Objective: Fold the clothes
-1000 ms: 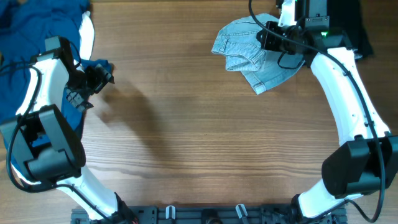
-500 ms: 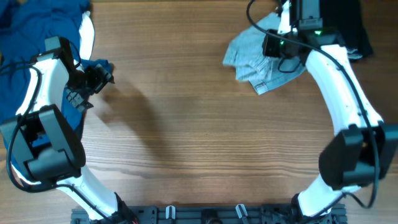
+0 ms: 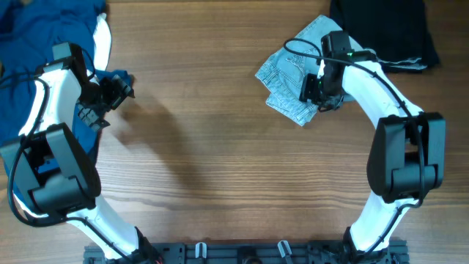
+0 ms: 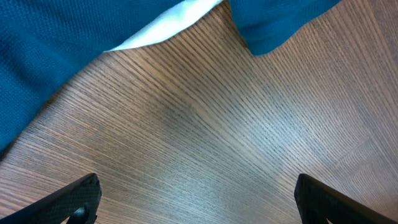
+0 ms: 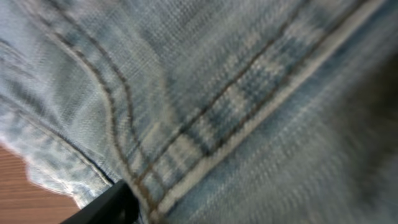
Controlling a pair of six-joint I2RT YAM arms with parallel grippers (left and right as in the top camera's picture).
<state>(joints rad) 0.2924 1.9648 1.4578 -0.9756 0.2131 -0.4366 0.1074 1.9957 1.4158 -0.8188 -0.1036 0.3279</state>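
The denim shorts are folded. My right gripper will next grab them at their seamed side (image 5: 200, 159) and should then lay them, still folded, on the black garment.
The clothes, pale blue denim shorts (image 3: 287, 73), lie in a folded heap on the wooden table at the upper right. My right gripper (image 3: 314, 89) sits low over the heap's right side. Its wrist view is filled with blurred denim (image 5: 205, 93) with stitched seams. One dark finger (image 5: 109, 205) shows far at the lower left, so the jaws stand apart; the other finger is hidden. My left gripper (image 3: 117, 89) hovers open over bare wood at the far left, with its fingertips (image 4: 78, 199) wide apart and nothing between them.
A dark blue garment (image 3: 44, 22) covers the table's upper left corner, and its edge (image 4: 62, 56) reaches close to the left gripper, with a white strip (image 4: 168, 28) beside it. A black garment (image 3: 381, 29) lies at the upper right behind the shorts.
The right arm has carried the shorts from the back edge toward the front, and its jaws still grip them. The left arm has not moved.
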